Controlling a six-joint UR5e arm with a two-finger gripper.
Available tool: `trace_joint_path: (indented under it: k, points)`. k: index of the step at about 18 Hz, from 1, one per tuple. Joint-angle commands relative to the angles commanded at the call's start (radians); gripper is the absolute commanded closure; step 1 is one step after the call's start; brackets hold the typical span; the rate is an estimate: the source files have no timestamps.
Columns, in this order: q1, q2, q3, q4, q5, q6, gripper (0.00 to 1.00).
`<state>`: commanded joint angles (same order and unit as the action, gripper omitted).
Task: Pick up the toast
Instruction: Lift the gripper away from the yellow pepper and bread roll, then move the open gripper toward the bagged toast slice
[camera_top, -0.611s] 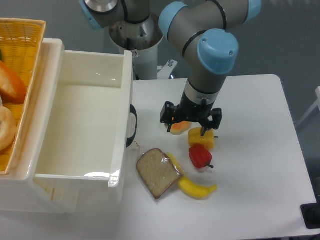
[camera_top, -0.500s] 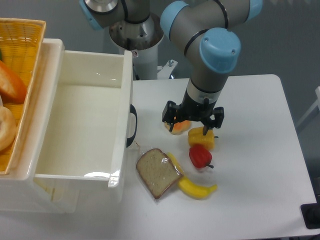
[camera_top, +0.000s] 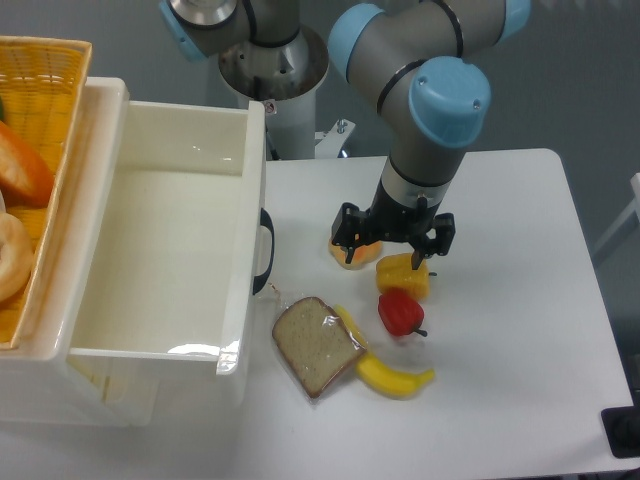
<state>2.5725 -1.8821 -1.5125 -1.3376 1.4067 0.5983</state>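
I should next grab the toast beside the banana by its crust edge (camera_top: 338, 323).
The toast (camera_top: 314, 345) is a brown speckled slice in clear wrap, lying flat on the white table near the front, just right of the white bin. My gripper (camera_top: 393, 243) hangs above and behind it, over an orange-yellow bun (camera_top: 353, 253) and a yellow food piece (camera_top: 405, 276). Its two black fingers are spread apart with nothing held between them. The gripper is well apart from the toast.
A yellow banana (camera_top: 389, 372) touches the toast's right edge, with a red pepper (camera_top: 400, 312) just behind it. A large white bin (camera_top: 245, 210) with a black handle fills the left. A wicker basket (camera_top: 62, 100) of food sits at the far left.
The arm and gripper have shifted slightly to the right. The toast and other food have not moved.
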Motion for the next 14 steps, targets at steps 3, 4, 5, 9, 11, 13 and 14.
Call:
trace_joint_path:
  k: [3, 4, 5, 9, 11, 13, 14]
  points:
    - [-0.003, -0.014, -0.005, 0.002, -0.006, -0.035, 0.0]
    - [-0.003, -0.018, -0.008, 0.002, -0.017, -0.041, 0.0]
    - [-0.003, -0.023, -0.014, 0.005, -0.035, -0.043, 0.0]
    - [-0.002, -0.06, -0.021, 0.021, -0.063, -0.066, 0.0]
    - [-0.002, -0.077, -0.02, 0.031, -0.066, -0.069, 0.0]
    - [-0.003, -0.09, -0.021, 0.034, -0.071, -0.081, 0.0]
    - [-0.003, -0.1, -0.023, 0.034, -0.072, -0.087, 0.0]
